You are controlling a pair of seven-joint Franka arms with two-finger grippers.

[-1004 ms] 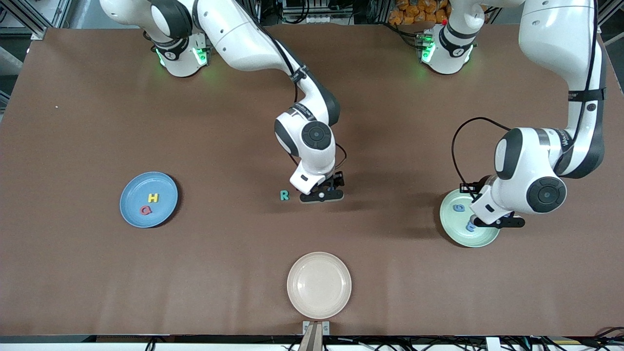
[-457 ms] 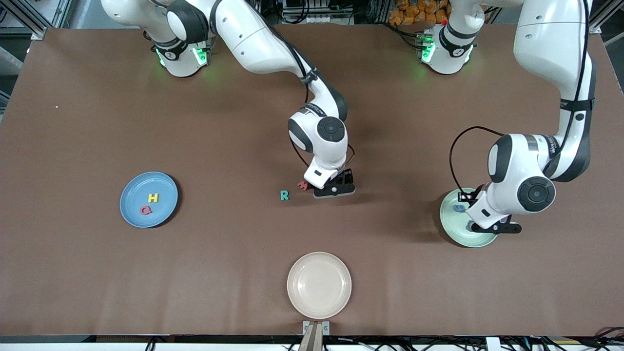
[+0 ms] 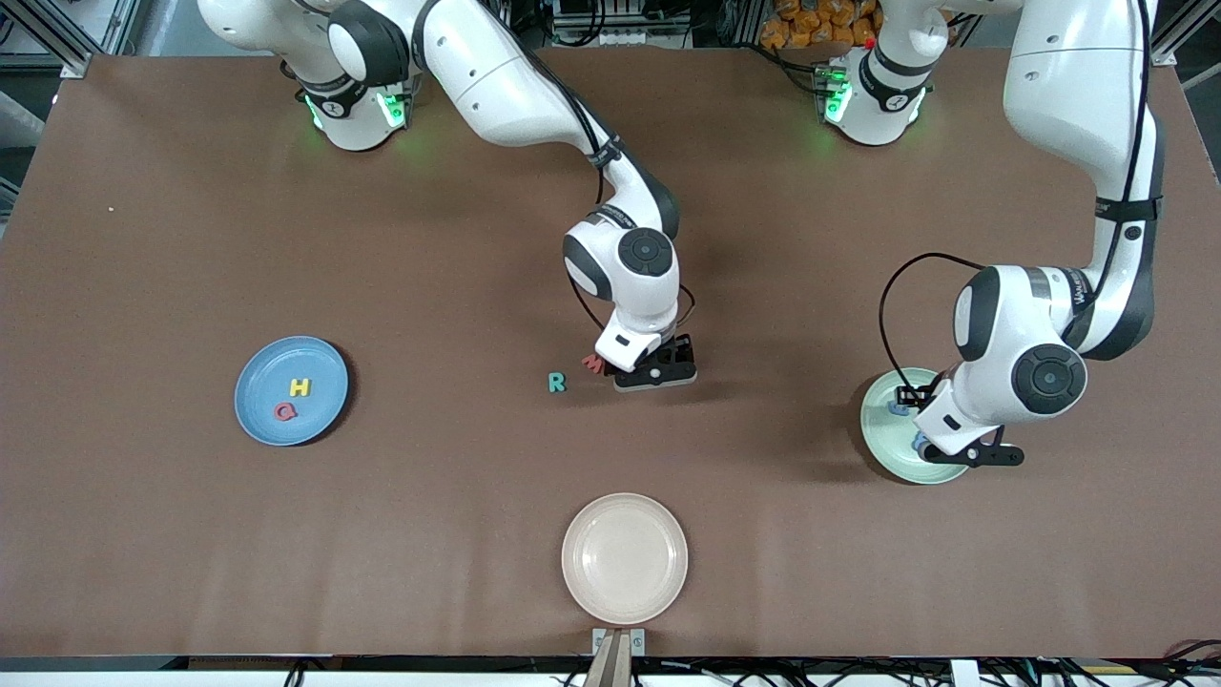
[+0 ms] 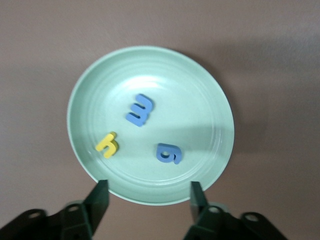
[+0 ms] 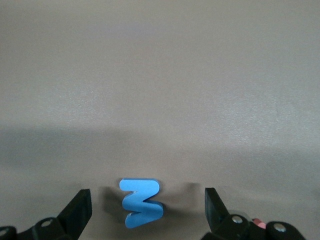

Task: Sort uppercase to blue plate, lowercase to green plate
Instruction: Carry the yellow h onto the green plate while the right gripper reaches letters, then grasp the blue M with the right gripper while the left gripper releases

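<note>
My right gripper should close: its fingers are down on both sides of the blue W (image 5: 142, 202) and would hold it.
The green plate (image 4: 150, 195) holds the lowercase blue m (image 4: 140, 110), a yellow hooked letter (image 4: 107, 144) and a blue g (image 4: 169, 153). My left gripper (image 4: 148, 197) hangs open over that plate's (image 3: 879, 429) rim, holding nothing. My right gripper (image 5: 146, 207) stands open with the uppercase blue W (image 5: 141, 202) lying on the table between its fingers, untouched. In the front view the right gripper (image 3: 656, 368) hides the W. Beside it lie a red m (image 3: 593, 363) and a teal R (image 3: 557, 383). The blue plate (image 3: 258, 420) holds a yellow H (image 3: 300, 387) and a red Q (image 3: 284, 411).
A cream-white plate (image 3: 624, 558) with nothing in it sits near the table's front edge, nearer to the camera than the right gripper. The left arm (image 3: 1035, 363) leans over the green plate and covers part of it.
My left gripper has stayed open and the blue m still lies in the green plate. The right arm shifted toward the left arm's end, uncovering the red m, then settled over the W.
</note>
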